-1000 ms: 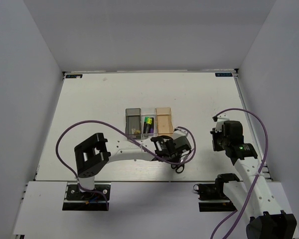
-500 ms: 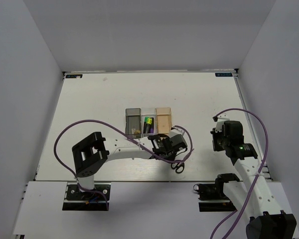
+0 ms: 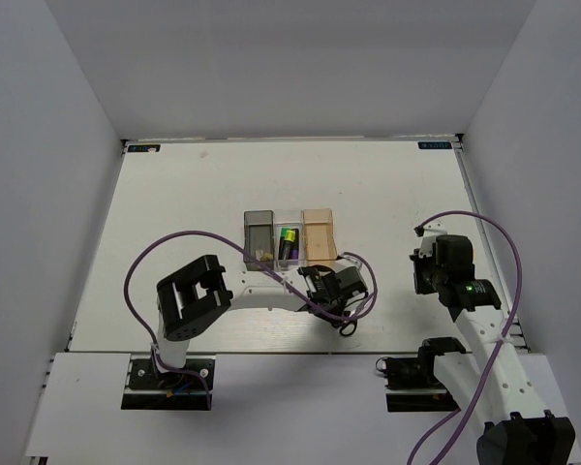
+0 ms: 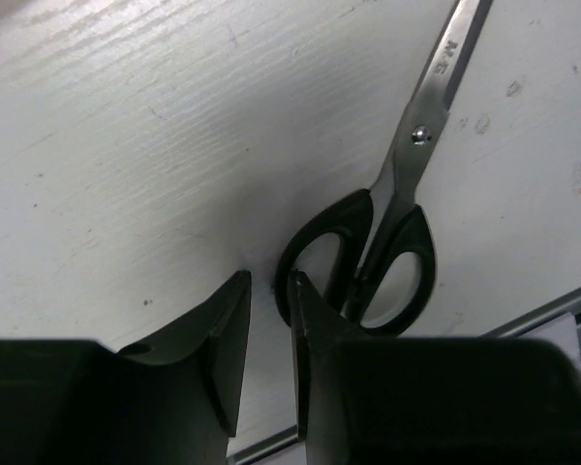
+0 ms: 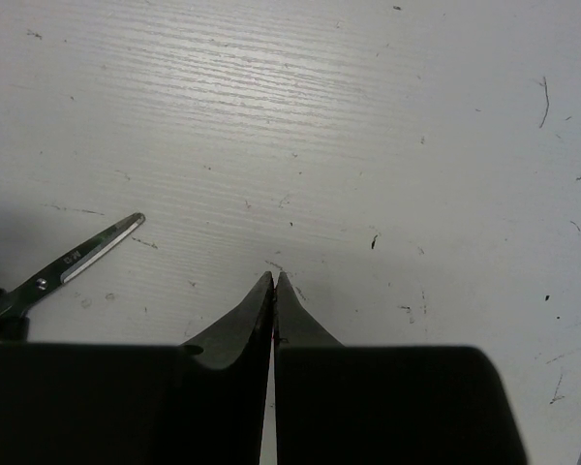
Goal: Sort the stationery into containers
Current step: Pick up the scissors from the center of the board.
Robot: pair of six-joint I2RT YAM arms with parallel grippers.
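Note:
My left gripper's fingers are on both sides of the near loop's black rim (image 4: 282, 279), one down inside the opening (image 4: 319, 258), so I should close them on the scissors.
The black-handled metal scissors (image 4: 399, 189) lie flat on the table near its front edge (image 3: 347, 327); their blade tip also shows in the right wrist view (image 5: 87, 254). My left gripper (image 4: 269, 283) hangs low just left of the handle loops, jaws a narrow gap apart, right finger (image 4: 315, 339) at the rim of the near loop, clamping nothing; the top view shows it over the scissors (image 3: 341, 305). A green- and yellow-capped marker pair (image 3: 289, 239) lies in the clear bin (image 3: 289, 254). A small tan item (image 3: 262, 255) lies in the dark grey bin (image 3: 258, 221). My right gripper (image 5: 274, 276) is shut and empty.
The orange-tan bin (image 3: 319, 235) stands at the right end of the row, just behind my left wrist. Purple cables (image 3: 174, 242) loop over the left and right arms. The table's front edge (image 3: 271, 351) runs close below the scissors. White walls enclose the table.
My left arm's elbow has swung right, and its wrist has come down close over the scissors' handles. The scissors and my right arm have not moved.

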